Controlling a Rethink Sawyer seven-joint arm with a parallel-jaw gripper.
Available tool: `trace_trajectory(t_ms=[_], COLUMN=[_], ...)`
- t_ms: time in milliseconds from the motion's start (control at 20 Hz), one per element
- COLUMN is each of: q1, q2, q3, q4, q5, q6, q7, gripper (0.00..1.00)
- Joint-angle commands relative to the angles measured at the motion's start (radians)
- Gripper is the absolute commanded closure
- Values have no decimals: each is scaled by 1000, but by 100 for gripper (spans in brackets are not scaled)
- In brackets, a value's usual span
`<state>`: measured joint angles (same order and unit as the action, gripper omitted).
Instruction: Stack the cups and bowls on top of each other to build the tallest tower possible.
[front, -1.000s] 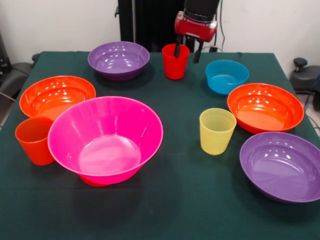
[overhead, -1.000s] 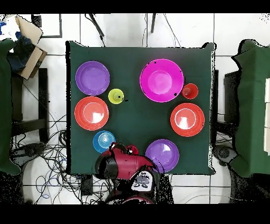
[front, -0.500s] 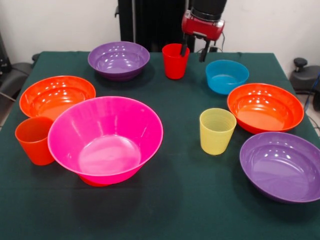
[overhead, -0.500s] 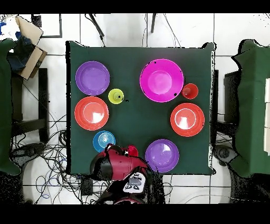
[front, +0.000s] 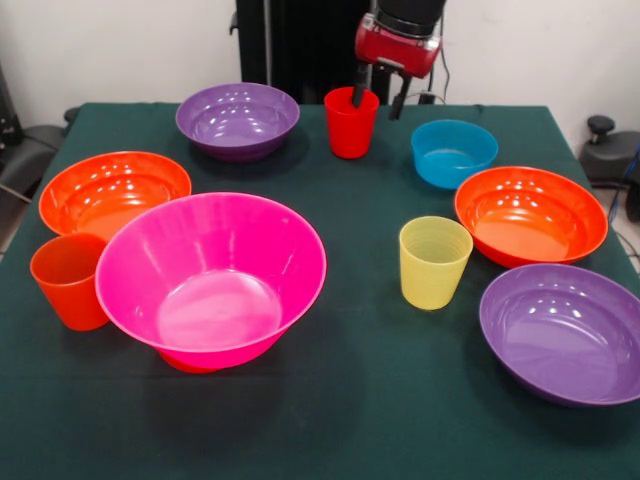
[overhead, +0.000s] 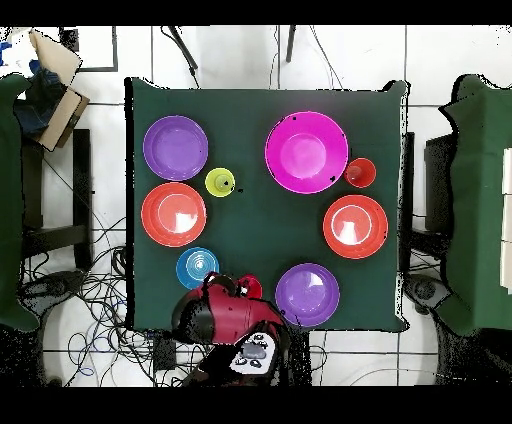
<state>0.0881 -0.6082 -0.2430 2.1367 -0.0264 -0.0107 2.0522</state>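
The red cup should start the tower inside the pink bowl (front: 210, 275), so my gripper will next pick up the cup by its rim (front: 369, 98).
My gripper (front: 377, 101) hangs open at the table's far side. One finger is at the right rim of the red cup (front: 350, 124) and the other is outside the cup. The red cup stands upright; in the overhead view (overhead: 251, 287) the arm partly hides it. The yellow cup (front: 433, 262) and the orange cup (front: 67, 281) stand apart. The big pink bowl (front: 210, 275) is near the front left, and a bit of orange shows under its base. Purple bowls (front: 238, 119) (front: 565, 331), wide orange bowls (front: 113, 190) (front: 530, 213) and the blue bowl (front: 453, 152) lie separately. Nothing is stacked in the pink bowl.
The green table (front: 350, 400) ends close behind the red cup. The arm's red body (overhead: 225, 312) overhangs that edge in the overhead view. Cables lie on the floor (overhead: 95, 290) beside the table, and a cardboard box (overhead: 50, 95) sits at the top left.
The gripper rose a little, shifted slightly right, then came back left, with one finger still at the red cup's rim. The cup and the bowls have not moved.
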Motion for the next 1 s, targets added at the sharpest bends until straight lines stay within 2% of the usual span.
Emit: trace_trajectory(t_ms=[50,300,600,1000], q1=[0,-8,-65,-52], q2=[-2,-11,13,41], q3=[35,46,136,146], q4=[-29,-23,23,36], q5=[43,40,28,30], q6=[112,124,57,13], q7=[136,133,154,176], gripper=[0,0,0,0])
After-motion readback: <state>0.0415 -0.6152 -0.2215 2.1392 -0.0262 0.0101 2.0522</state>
